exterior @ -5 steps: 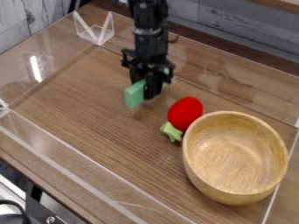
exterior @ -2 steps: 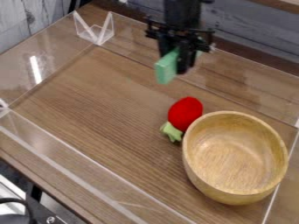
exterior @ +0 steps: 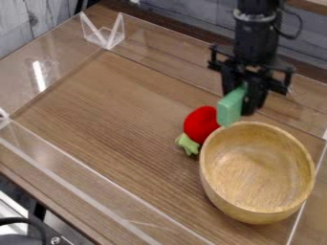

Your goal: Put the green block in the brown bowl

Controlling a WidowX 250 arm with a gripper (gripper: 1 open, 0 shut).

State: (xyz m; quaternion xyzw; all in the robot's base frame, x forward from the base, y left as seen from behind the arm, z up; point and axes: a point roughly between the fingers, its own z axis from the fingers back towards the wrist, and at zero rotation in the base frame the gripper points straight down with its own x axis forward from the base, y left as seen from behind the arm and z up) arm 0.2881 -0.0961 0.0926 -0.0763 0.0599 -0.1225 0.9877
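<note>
My gripper should lower the green block (exterior: 231, 105) about 6 cm and move it about 5 cm across, into the brown bowl's hollow, before it lets go, since the block hangs outside the hollow, above the bowl's far rim.
The green block (exterior: 231, 105) is a mint-green bar hanging clear of the table, roughly level and pointing toward the camera, with my gripper (exterior: 246, 94) shut around its middle. The black gripper points almost straight down. It hovers just beyond the far rim of the brown bowl (exterior: 257, 171), a large light wooden bowl at the right front of the table with nothing inside it. The block's near end hangs above the spot where the bowl's rim and the red toy meet.
A round red toy with a green leaf (exterior: 198, 125) lies against the bowl's left far side, just left of the block. Clear plastic walls (exterior: 52, 53) fence the wooden table; a small clear stand (exterior: 102, 32) sits at the back left.
The gripper has carried the green block from the middle of the table rightward and upward, past the red toy, to the far edge of the bowl. It stayed shut throughout.
</note>
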